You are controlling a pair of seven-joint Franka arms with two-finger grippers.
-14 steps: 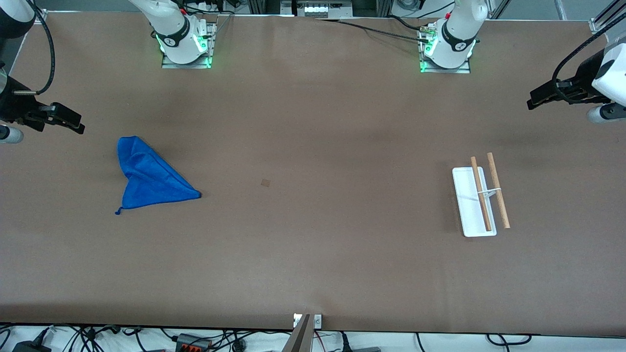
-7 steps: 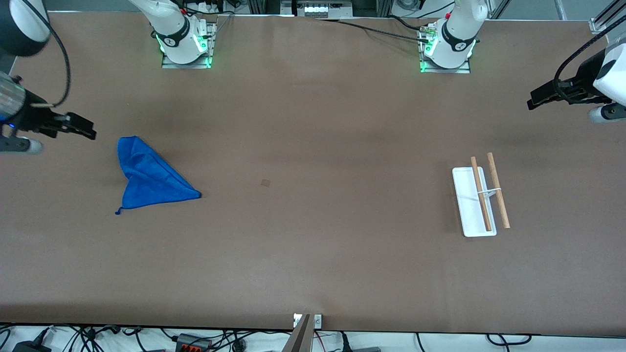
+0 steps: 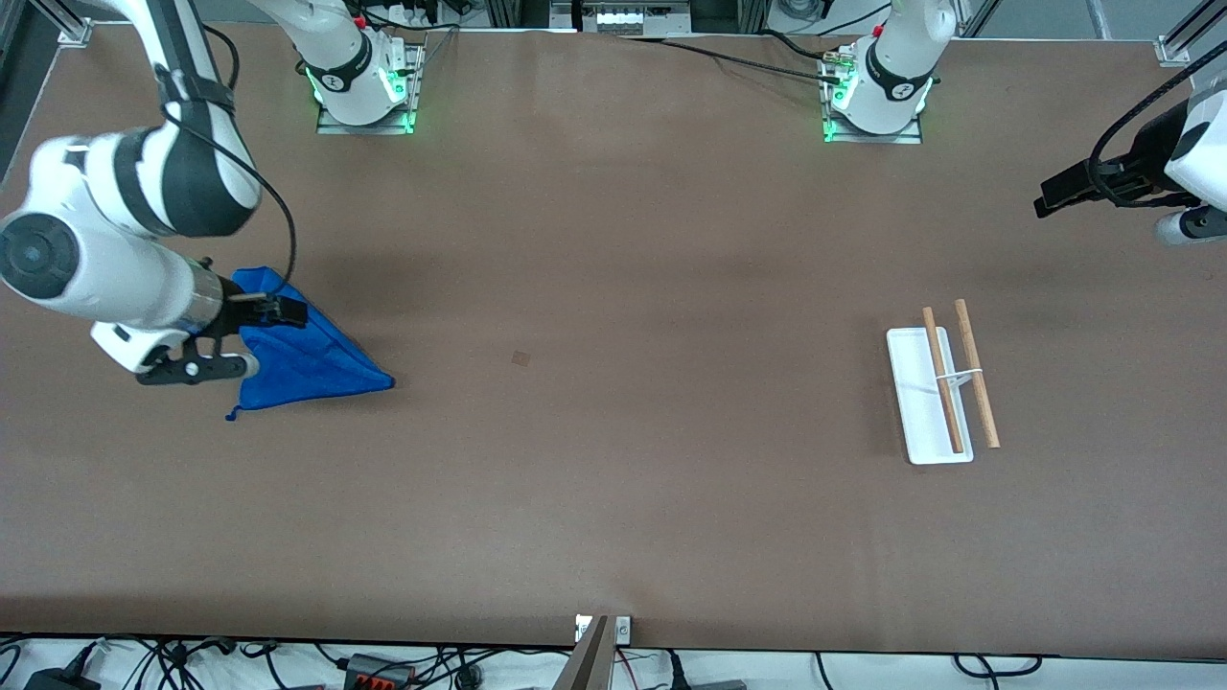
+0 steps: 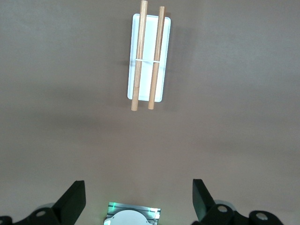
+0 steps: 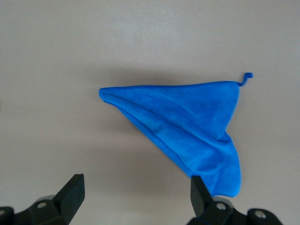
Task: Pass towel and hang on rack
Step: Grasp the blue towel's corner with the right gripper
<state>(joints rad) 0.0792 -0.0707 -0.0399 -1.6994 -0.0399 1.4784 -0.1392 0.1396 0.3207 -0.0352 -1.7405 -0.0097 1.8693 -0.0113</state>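
I should grab the towel by its rounded corner [image 3: 260,278] opposite the tag with my right gripper next. The blue towel's loop tag [image 3: 232,415] then stays free for passing and hanging.
The towel [image 3: 312,362], a bright blue cloth, lies crumpled in a rough triangle on the table toward the right arm's end, its loop tag [image 3: 230,414] at the corner nearest the front camera. My right gripper [image 3: 290,312] hangs open and empty over the towel's part farthest from the front camera. In the right wrist view the towel [image 5: 187,126] lies ahead of the open right gripper [image 5: 136,190]. The rack [image 3: 944,383] stands toward the left arm's end, with a white base and two wooden rods. My left gripper [image 3: 1047,199] waits open and empty in the air, and its wrist view shows the rack [image 4: 147,61] below.
A small brown square mark [image 3: 520,358] lies near the table's middle. The arm bases [image 3: 364,86] [image 3: 877,91] stand along the table's edge farthest from the front camera. Cables and a power strip [image 3: 383,671] lie off the edge nearest the front camera.
My right arm has swung in from the table's end and its gripper now hangs over the towel. The left arm, the towel and the rack have not moved.
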